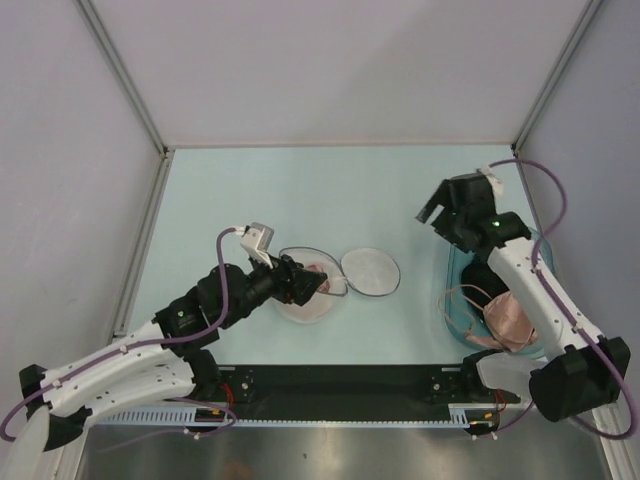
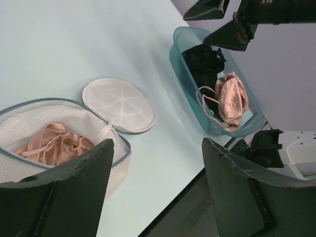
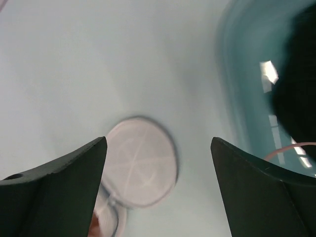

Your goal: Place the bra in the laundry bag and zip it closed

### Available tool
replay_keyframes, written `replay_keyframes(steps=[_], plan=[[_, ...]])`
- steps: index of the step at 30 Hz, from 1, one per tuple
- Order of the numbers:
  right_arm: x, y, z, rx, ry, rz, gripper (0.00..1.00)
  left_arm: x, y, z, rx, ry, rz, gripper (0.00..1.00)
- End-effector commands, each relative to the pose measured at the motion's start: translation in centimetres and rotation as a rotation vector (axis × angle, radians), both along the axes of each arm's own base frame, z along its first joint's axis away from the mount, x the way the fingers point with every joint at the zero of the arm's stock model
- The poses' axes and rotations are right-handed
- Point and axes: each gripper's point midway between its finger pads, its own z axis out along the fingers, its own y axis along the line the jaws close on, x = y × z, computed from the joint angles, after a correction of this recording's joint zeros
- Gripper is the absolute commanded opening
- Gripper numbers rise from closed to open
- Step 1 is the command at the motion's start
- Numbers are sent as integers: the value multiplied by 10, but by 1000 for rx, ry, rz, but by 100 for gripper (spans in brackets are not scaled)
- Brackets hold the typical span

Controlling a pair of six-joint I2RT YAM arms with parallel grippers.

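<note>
I need to pinch the basin's pink bra by its cloth edge (image 1: 504, 307) with my right gripper. The rest then stays free for my left gripper.
The laundry bag lies open on the table as two joined halves. Its left half (image 1: 300, 305) holds a salmon-pink bra (image 2: 52, 145); its flat white lid half (image 1: 371, 270) lies empty beside it and shows in the left wrist view (image 2: 118, 104) and the right wrist view (image 3: 140, 168). A second pink bra (image 1: 508, 320) lies in the teal basin, also seen from the left wrist (image 2: 229, 98). My left gripper (image 1: 322, 285) hovers over the filled half, open and empty (image 2: 158, 187). My right gripper (image 1: 436, 210) is raised beside the basin, open and empty (image 3: 158, 187).
The translucent teal basin (image 1: 450, 300) stands at the right front, under my right arm, and holds a black garment (image 1: 485, 275) besides the pink bra. The black base rail (image 1: 340, 385) runs along the table's near edge. Grey walls close in the sides and back.
</note>
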Motion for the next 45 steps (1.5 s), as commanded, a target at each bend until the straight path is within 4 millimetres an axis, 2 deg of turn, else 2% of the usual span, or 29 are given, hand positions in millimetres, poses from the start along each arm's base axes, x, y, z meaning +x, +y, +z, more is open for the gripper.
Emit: replay_keyframes(steps=[1,2,3,5,6,8,12,16,18,24,29,34,37,39,43,44,45], plan=[[-4,-89,-14,-29,-2,-301,91,-3,4,4,-8,-7,0,77],[-2,-115,-15,-21,-13,-382,91,3,8,4,-4,5,44,77],[-8,-121,-33,-6,28,-408,91,4,12,-5,36,30,63,78],[-13,-151,-45,5,46,-512,91,9,13,-9,74,61,94,78],[-18,-159,-56,-15,60,-537,91,10,16,-16,107,87,98,79],[-19,-170,-62,5,64,-573,89,8,10,-19,118,117,58,79],[-44,-161,-86,49,149,-624,75,6,9,-24,114,139,22,79],[-74,-137,-104,119,201,-638,76,4,9,-21,106,132,-14,79],[-81,-133,-102,128,179,-646,76,3,9,-20,101,133,-30,79],[-112,-133,-116,115,226,-736,77,1,9,-17,110,135,-54,78],[-123,-142,-119,128,183,-826,71,-1,11,-14,98,138,-50,78],[-109,-144,-140,175,173,-845,68,1,11,-9,80,147,-37,78],[-103,-146,-147,173,175,-842,55,0,10,-7,85,156,-39,78],[-100,-146,-145,173,168,-834,35,1,13,-7,93,160,-25,78],[-96,-151,-114,150,85,-792,11,3,17,-3,88,150,-2,78],[-95,-151,-107,153,67,-780,0,4,17,-2,87,149,1,78],[-96,-154,-103,151,60,-784,0,5,17,-2,88,147,8,78]])
